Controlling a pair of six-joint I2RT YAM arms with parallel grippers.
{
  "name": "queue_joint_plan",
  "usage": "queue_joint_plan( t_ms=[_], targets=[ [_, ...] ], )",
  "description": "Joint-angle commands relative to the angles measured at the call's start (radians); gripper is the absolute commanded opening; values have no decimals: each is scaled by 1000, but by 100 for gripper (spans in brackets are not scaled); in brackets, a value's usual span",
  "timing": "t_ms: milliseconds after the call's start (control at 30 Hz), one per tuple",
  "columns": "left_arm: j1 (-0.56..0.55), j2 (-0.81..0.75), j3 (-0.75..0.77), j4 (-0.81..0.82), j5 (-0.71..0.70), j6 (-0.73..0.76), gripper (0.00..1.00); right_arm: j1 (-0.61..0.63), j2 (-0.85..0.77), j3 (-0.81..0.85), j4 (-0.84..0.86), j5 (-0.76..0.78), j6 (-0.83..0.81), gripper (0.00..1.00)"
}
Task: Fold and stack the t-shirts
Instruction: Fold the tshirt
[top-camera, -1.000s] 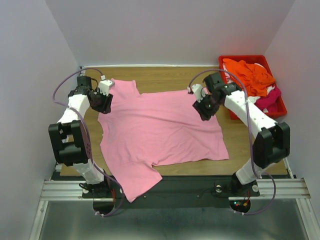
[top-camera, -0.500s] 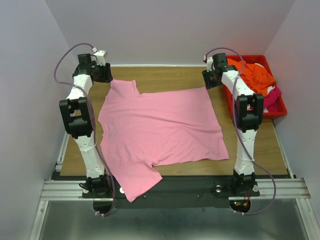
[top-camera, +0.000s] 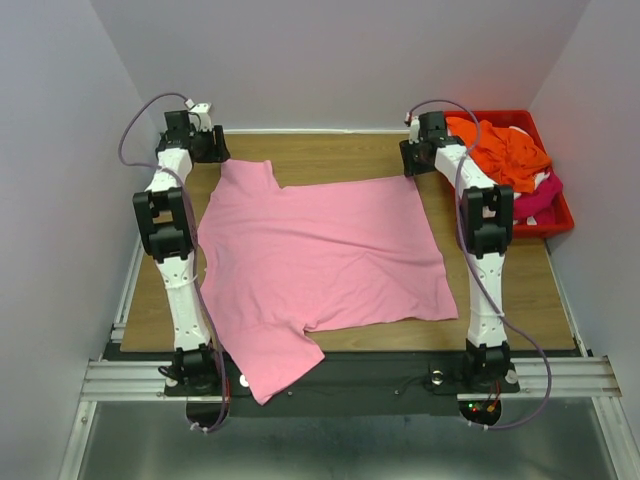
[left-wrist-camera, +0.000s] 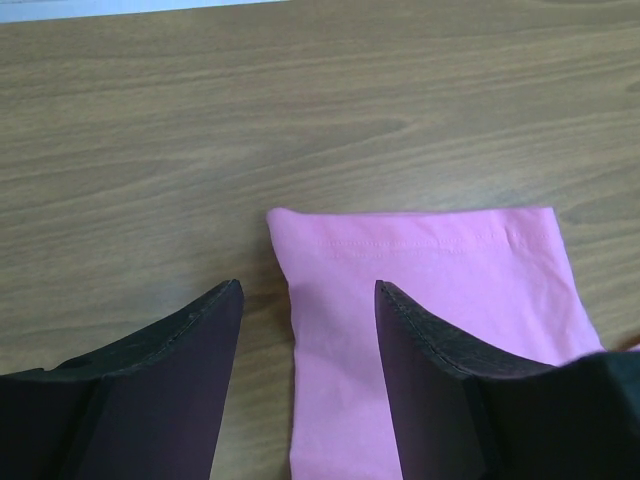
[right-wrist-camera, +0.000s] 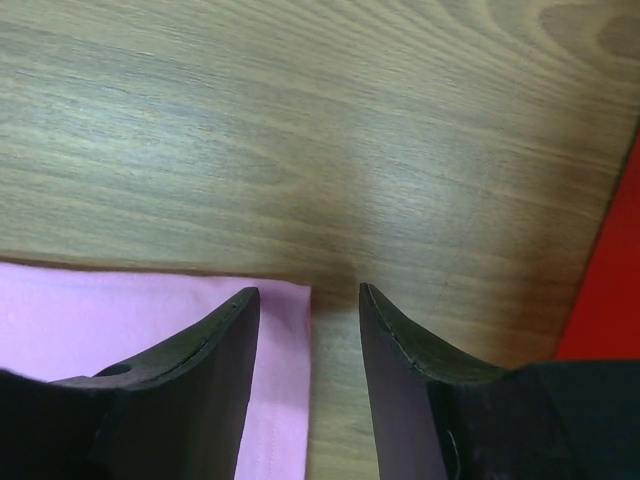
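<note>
In the right wrist view my right gripper's fingers are still above the undented cloth of the t-shirt's corner, so moving about 2 cm to the left and lowering about 1 cm comes next and it is too early to close.
A light pink t-shirt (top-camera: 320, 260) lies spread flat on the wooden table, one sleeve hanging over the near edge. My left gripper (top-camera: 214, 150) is open at its far left sleeve; in the left wrist view the sleeve's corner (left-wrist-camera: 420, 290) lies between the open fingers (left-wrist-camera: 180, 370). My right gripper (top-camera: 412, 165) is open at the shirt's far right corner; in the right wrist view that corner (right-wrist-camera: 285, 320) lies between the fingers (right-wrist-camera: 400, 370). Orange (top-camera: 500, 150), white and magenta (top-camera: 540, 195) t-shirts are heaped in the bin.
A rigid red plastic bin (top-camera: 555, 215) stands at the table's far right; its red wall (right-wrist-camera: 610, 290) shows right of my right gripper. Bare wood (top-camera: 330, 150) runs along the far edge behind the shirt. White walls close in the back and sides.
Both arms have stretched out from over the shirt to its far corners. The shirt's far edge still lies as it did. Both grippers are off the cloth.
</note>
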Motion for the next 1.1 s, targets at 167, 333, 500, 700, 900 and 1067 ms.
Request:
queue_joint_plan(
  t_ms=[167,333,500,700,900,1067],
  targets=[
    [4,90,176,8,-20,-75,64,3,24,-17,64,-46,8,47],
    [-7,119,184,-1,-28,-73,61,2,33,-22,65,-58,10,44],
    [-13,150,198,-13,-24,-75,57,3,47,-19,67,-67,14,43],
    [-17,170,214,-18,-16,-76,50,2,65,-3,67,-67,18,42],
    [-17,182,233,-19,1,-73,35,0,68,9,67,-95,21,26],
    [-17,182,268,-16,42,-65,17,-1,56,27,67,-101,24,1]
  ],
)
